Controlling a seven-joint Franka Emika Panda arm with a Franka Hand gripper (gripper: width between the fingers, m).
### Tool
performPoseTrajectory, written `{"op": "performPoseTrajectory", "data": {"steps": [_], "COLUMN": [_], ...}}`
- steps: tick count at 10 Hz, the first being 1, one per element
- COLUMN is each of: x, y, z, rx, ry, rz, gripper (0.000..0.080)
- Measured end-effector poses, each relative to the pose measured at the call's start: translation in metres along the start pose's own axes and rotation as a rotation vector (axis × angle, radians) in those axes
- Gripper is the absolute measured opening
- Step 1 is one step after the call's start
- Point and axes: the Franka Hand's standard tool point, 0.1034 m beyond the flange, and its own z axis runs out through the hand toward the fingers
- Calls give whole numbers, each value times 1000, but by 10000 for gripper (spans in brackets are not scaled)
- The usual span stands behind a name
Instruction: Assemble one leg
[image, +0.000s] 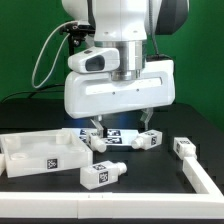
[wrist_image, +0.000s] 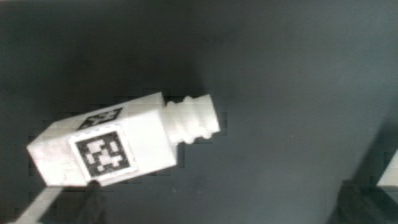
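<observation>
I should grab the leg by its square body (image: 98, 176) (wrist_image: 111, 140) next with my gripper. Then the leg's ribbed stub stays free to join the white panel.
A leg (wrist_image: 121, 142), a chunky white post with a square tag and a ribbed stub at one end, lies on its side on the black table in the wrist view. It lies close to one finger and outside the gap. My gripper (image: 122, 125) hangs low over the table with its fingers (image: 95, 127) wide apart and nothing between them. In the wrist view the gripper (wrist_image: 217, 207) shows only as dark finger edges at the frame's corners. In the exterior view a leg (image: 101, 144) lies just below the finger on the exterior view's left. Another leg (image: 143, 140) lies by the other finger.
A further leg (image: 103, 175) lies in front and one more (image: 183, 147) at the exterior view's right. The large flat white panel (image: 30, 155) is at the left. The long white L-shaped bar (image: 205, 182) runs along the right and front. The marker board (image: 120, 134) lies under the gripper.
</observation>
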Motion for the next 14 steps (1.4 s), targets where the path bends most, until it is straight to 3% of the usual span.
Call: {"op": "performPoseTrajectory", "data": {"steps": [3, 5, 7, 10, 11, 12, 14], "x": [1, 11, 3, 4, 3, 9, 22], "y": [-1, 3, 31, 26, 29, 41, 48], "z": [1, 4, 20, 21, 25, 36, 50], "rx": [7, 26, 67, 76, 85, 95, 92], "ry": [2, 12, 36, 27, 16, -10, -6], "rz": [168, 539, 710, 872, 938, 1022, 1109], "gripper": [649, 649, 649, 649, 649, 649, 649]}}
